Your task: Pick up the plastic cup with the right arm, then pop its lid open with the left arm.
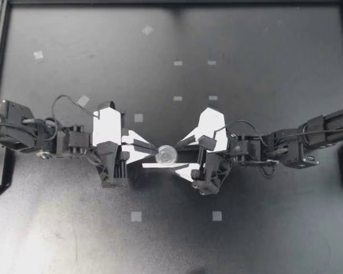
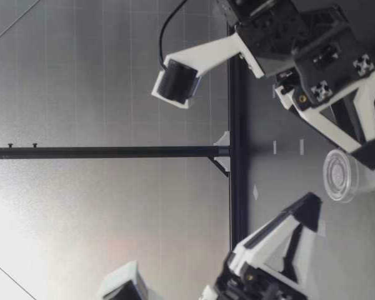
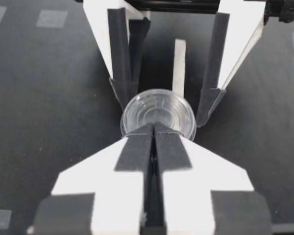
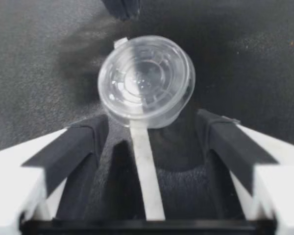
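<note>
The cup should next be held by its side (image 4: 167, 116) with my right gripper, so that the clear plastic cup's lid (image 4: 144, 77) stays free to pop open.
A small clear plastic cup (image 1: 166, 154) with a lid stands upright on the dark table between my two grippers. My left gripper (image 1: 154, 151) is shut, with nothing seen between its fingers. Its tip is at the cup's (image 3: 158, 113) near rim, and in the low view that tip (image 2: 309, 204) sits beside and slightly above the cup's (image 2: 341, 175) lid. My right gripper (image 1: 177, 153) is open. Its fingers (image 3: 211, 100) stand apart on either side of the cup, and in the right wrist view the cup (image 4: 146, 81) sits just ahead of the fingertips (image 4: 95, 127).
Small pale tape squares (image 1: 136, 216) dot the table (image 1: 246, 57). A white strip (image 4: 146, 171) runs between my right gripper's fingers toward the cup. A black frame (image 1: 0, 34) borders the table at the back and sides.
</note>
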